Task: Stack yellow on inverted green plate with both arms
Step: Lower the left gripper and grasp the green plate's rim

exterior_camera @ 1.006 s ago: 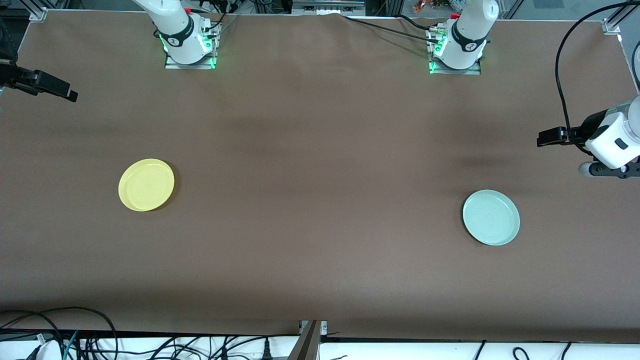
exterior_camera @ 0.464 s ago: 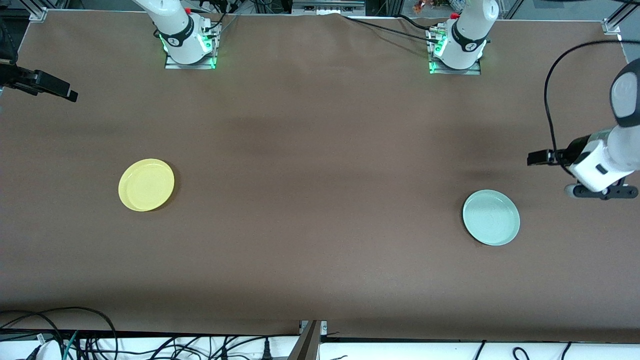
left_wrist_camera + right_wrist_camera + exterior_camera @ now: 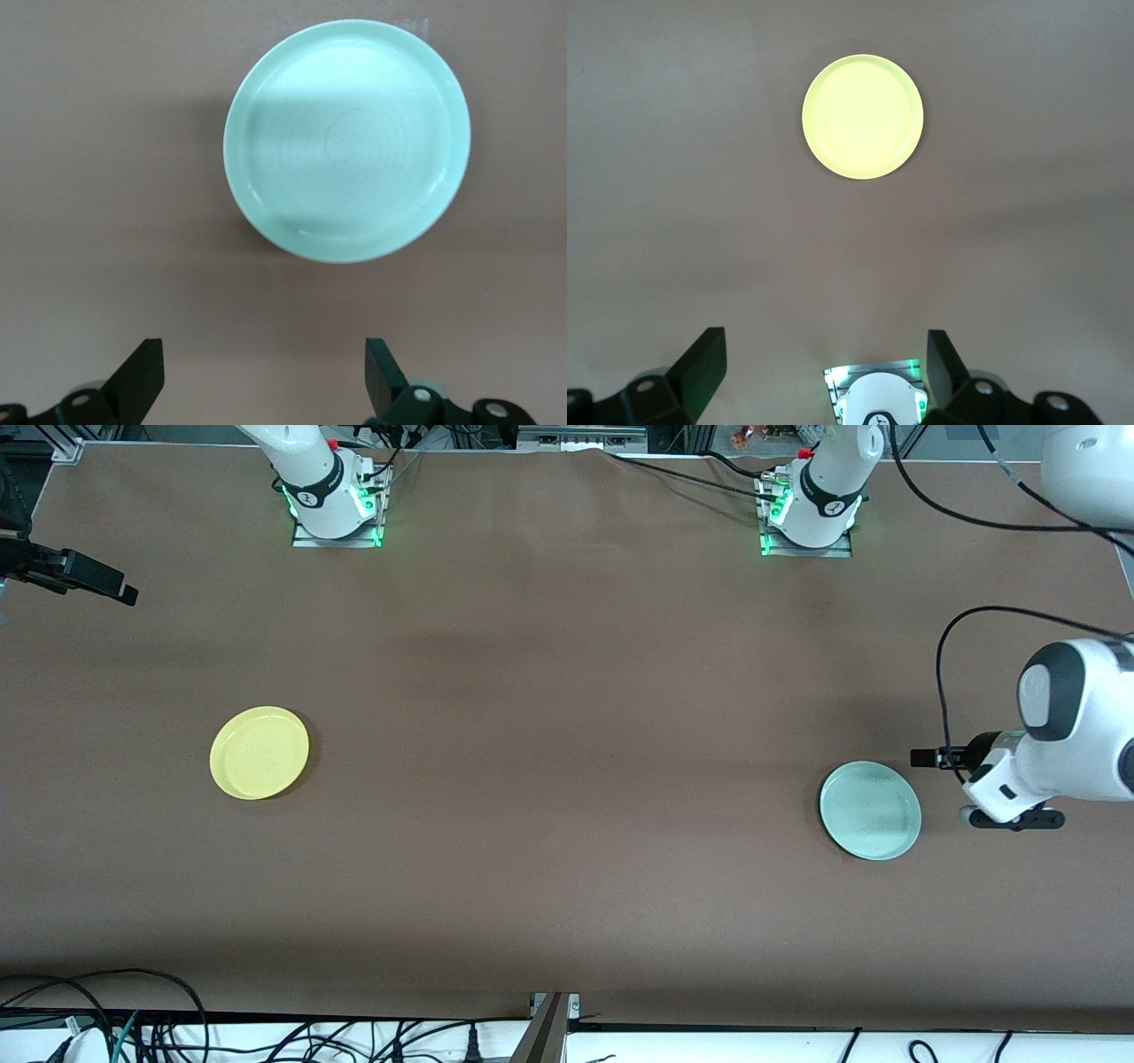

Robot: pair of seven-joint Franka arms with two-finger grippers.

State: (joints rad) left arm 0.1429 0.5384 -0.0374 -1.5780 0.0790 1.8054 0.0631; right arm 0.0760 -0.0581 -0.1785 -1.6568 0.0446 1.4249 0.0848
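My left gripper will next grip the green plate's rim. I can then invert it for the yellow plate (image 3: 260, 753) to stack on.
The yellow plate (image 3: 260, 753) lies rim up on the brown table toward the right arm's end; it also shows in the right wrist view (image 3: 863, 117). The green plate (image 3: 870, 810) lies rim up toward the left arm's end and shows in the upper part of the left wrist view (image 3: 347, 140). My left gripper (image 3: 266, 363) is open and empty, above the table just beside the green plate (image 3: 1013, 817). My right gripper (image 3: 824, 354) is open and empty, high over the table's edge at the right arm's end, well away from the yellow plate.
The brown table (image 3: 567, 691) carries only the two plates. The two arm bases (image 3: 335, 509) (image 3: 808, 518) stand along its top edge. Cables (image 3: 133, 1027) hang below the edge nearest the front camera.
My left arm has swung down and in toward the green plate, its gripper now close beside it. My right arm has not moved. Both plates lie where they were.
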